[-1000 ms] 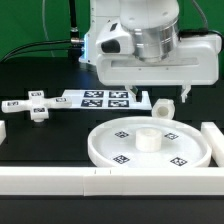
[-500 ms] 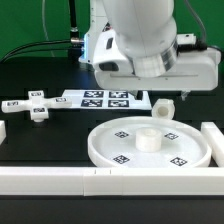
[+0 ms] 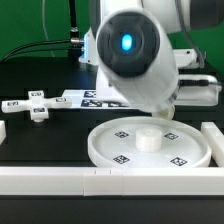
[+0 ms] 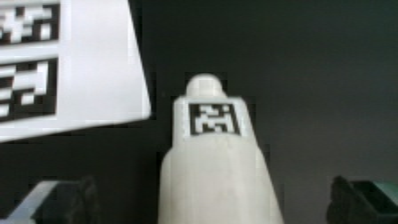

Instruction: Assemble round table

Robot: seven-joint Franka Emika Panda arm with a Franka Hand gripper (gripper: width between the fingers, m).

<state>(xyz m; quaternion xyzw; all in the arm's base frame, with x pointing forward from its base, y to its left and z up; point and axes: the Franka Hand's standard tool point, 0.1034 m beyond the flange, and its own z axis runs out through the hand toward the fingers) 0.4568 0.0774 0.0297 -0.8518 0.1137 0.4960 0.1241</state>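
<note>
I will grab the short white leg by its wide body with my gripper next, so the leg's rounded end stays free for the disc's raised middle.
The short white leg lies on the black table with a square tag near its rounded end. In the wrist view my gripper is open, with one dark finger on each side of the leg, both clear of it. In the exterior view the arm's body hides the gripper and nearly all of the leg. The large rimmed round disc lies at the front with a raised hub in its middle. The small cross-shaped foot lies at the exterior view's left.
The marker board lies behind the disc, and its corner shows beside the leg in the wrist view. White border blocks stand along the front, the exterior view's right and left.
The arm has swung and lowered over the leg. It now covers the leg in the exterior view, where the leg stood in plain sight before.
</note>
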